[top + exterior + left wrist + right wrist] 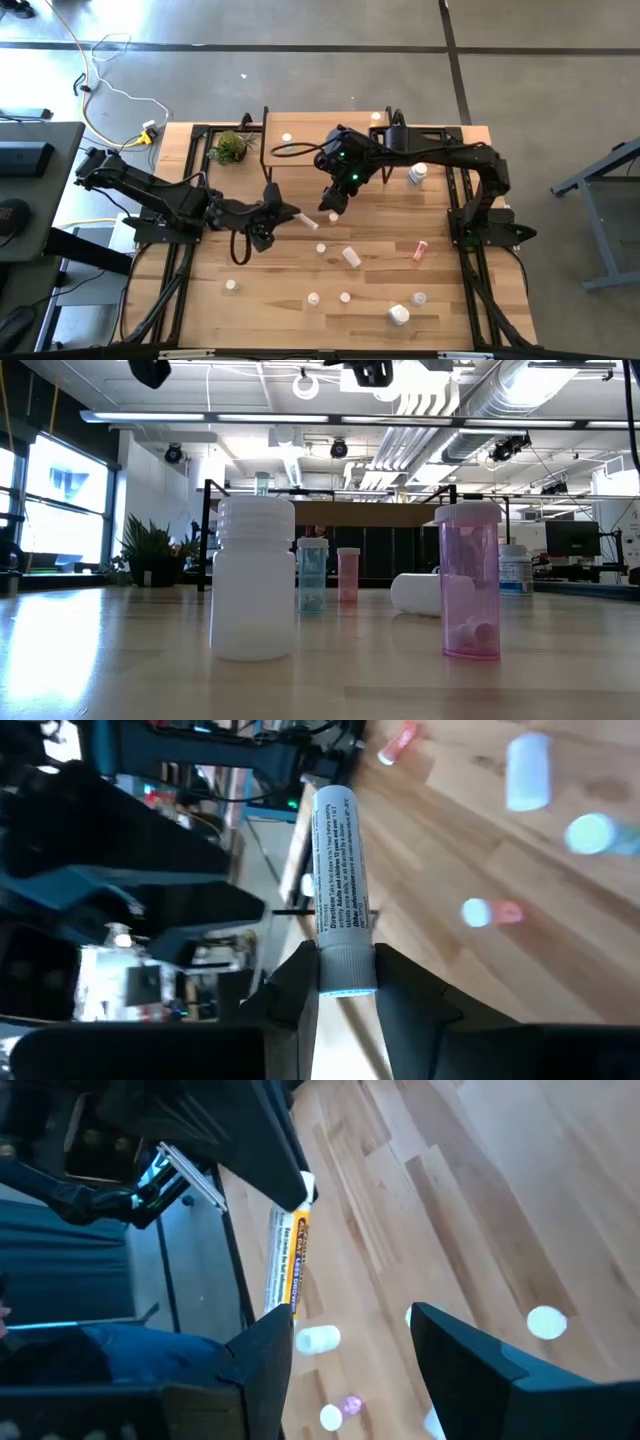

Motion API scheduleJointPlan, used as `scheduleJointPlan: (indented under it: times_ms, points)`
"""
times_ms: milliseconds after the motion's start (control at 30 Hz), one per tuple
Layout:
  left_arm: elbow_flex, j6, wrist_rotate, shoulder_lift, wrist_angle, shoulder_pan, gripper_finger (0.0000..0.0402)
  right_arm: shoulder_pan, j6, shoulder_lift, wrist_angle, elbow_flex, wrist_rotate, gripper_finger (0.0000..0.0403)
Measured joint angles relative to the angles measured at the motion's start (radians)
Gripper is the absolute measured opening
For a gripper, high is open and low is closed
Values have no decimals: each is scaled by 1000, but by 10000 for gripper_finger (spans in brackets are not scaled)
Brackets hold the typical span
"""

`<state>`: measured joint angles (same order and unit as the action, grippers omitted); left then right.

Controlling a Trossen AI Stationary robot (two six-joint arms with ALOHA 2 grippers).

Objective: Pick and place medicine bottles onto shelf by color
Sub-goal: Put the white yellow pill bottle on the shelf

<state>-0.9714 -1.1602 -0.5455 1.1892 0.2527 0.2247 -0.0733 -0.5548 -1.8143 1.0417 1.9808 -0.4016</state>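
Observation:
The slim white bottle is for the shelf (300, 128). My right gripper should next grab the labeled body (308, 221) to take the bottle over.
My left gripper (290, 214) hovers over the table's middle, shut on a slim white bottle (338, 870) with a printed label. My right gripper (335, 205) hangs just right of it, open, with nothing between its fingers (265, 1360); its wrist view shows the held bottle (285, 1265). Several small bottles stand or lie on the near half of the table, among them a lying white one (351, 257) and a reddish one (420, 250). The shelf (300, 128) stands at the far edge with a white bottle (287, 137) on it. My left gripper pinches the bottle's ribbed cap end (345, 970) between its two fingers. The fingers come from the table's left, slanting a little downward. The bottle sticks straight out beyond the fingertips toward the table's right, lifted clear of the table (305, 220).
A small green plant (232, 147) stands left of the shelf. A larger white bottle (418, 174) is at the far right. In the low view a white bottle (253, 580) and a pink one (470, 585) stand near the front edge.

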Motion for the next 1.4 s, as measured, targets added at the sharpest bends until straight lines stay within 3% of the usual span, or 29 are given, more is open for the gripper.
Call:
scheduleJointPlan:
  times_ms: [233, 533, 833, 1133, 1400]
  points:
    - [0, -167, -9, 0, -97, -3, 74, 22, -28, -21, -40, 0, -22, 195]
    - [0, -306, -21, 0, -94, -2, 74, 23, -100, -26, -141, 0, -71, 195]
    - [0, -414, -79, 0, -159, -2, 74, 22, -163, -37, -154, 0, -71, 195]
    - [0, -475, -72, 0, -154, -2, 74, 9, -175, -46, -158, 0, -76, 195]
    - [0, -475, -72, 0, -148, -2, 74, 8, -197, -51, -151, 0, -84, 143]
